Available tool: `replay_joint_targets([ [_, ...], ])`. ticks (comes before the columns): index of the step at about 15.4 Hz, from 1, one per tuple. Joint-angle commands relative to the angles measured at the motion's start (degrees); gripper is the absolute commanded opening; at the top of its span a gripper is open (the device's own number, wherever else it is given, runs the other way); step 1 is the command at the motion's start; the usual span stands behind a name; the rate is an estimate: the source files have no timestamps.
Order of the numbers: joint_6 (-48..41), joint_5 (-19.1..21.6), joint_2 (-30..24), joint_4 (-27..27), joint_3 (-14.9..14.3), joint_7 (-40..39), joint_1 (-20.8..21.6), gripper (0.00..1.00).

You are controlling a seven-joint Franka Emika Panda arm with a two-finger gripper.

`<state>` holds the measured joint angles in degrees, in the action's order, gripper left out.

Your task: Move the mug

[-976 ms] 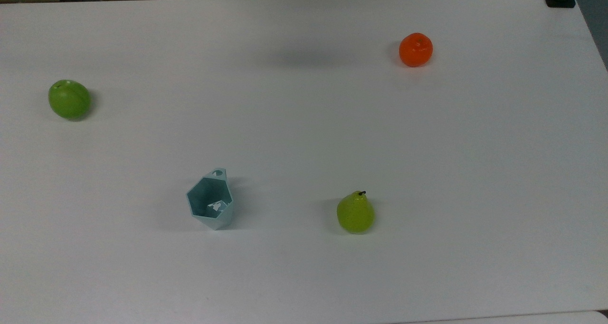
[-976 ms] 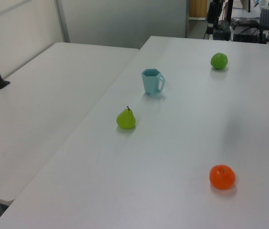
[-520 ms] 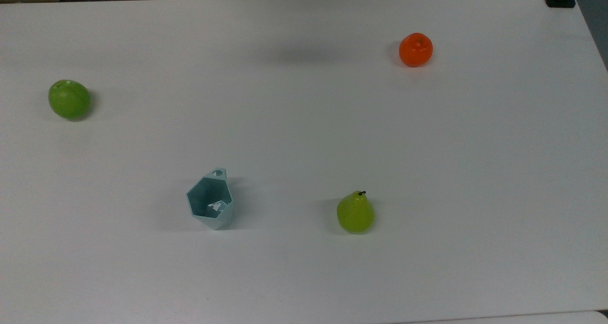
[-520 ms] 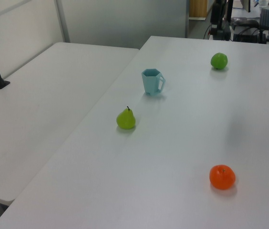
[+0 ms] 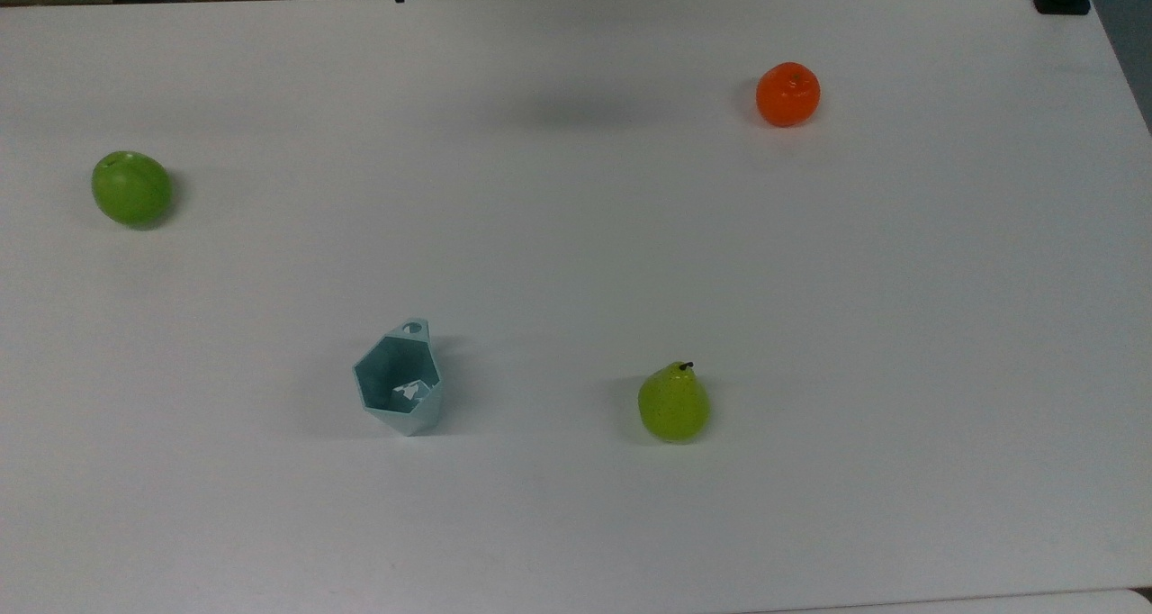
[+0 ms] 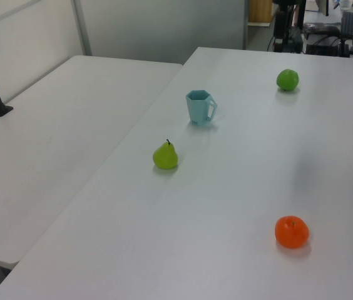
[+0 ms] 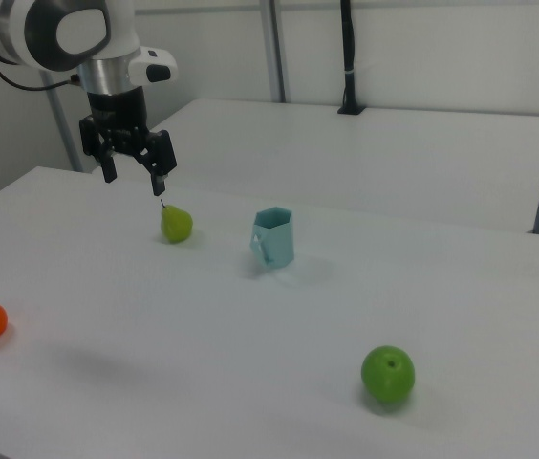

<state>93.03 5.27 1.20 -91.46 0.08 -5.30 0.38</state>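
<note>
My gripper grabs the mug by its handle [image 6: 213,109] next, to move the teal mug across the white table.
The pale teal faceted mug [image 5: 399,380] stands upright on the white table, its tab handle toward the top view's upper edge. It also appears in the left view [image 6: 199,107] and the right view [image 7: 273,236]. My gripper [image 7: 134,182] hangs high above the table in the right view, up and to the left of the mug and above the pear. Its fingers are spread with nothing between them. It is far from the mug.
A yellow-green pear [image 5: 673,403] sits to the top view's right of the mug. A green apple [image 5: 131,188] lies at the far left and an orange [image 5: 787,94] at the upper right. A second white table [image 6: 51,144] adjoins in the left view.
The mug and the fruit have not moved. Dark parts of the arm at the upper edge of the top view have shifted slightly.
</note>
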Motion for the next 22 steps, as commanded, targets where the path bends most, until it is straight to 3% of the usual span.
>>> replay_joint_targets([
  [1, -0.3, -1.7, 1.3, 3.0, -0.2, 0.5, 1.6, 1.0],
  [6, 6.4, -1.9, 2.9, 3.3, -0.2, 12.2, 1.7, 1.0],
  [15, 26.5, -7.6, 10.0, 2.3, -0.8, 28.4, 2.8, 1.0],
  [22, 36.8, -13.3, 17.0, 1.6, -2.0, 27.3, 3.0, 0.84],
])
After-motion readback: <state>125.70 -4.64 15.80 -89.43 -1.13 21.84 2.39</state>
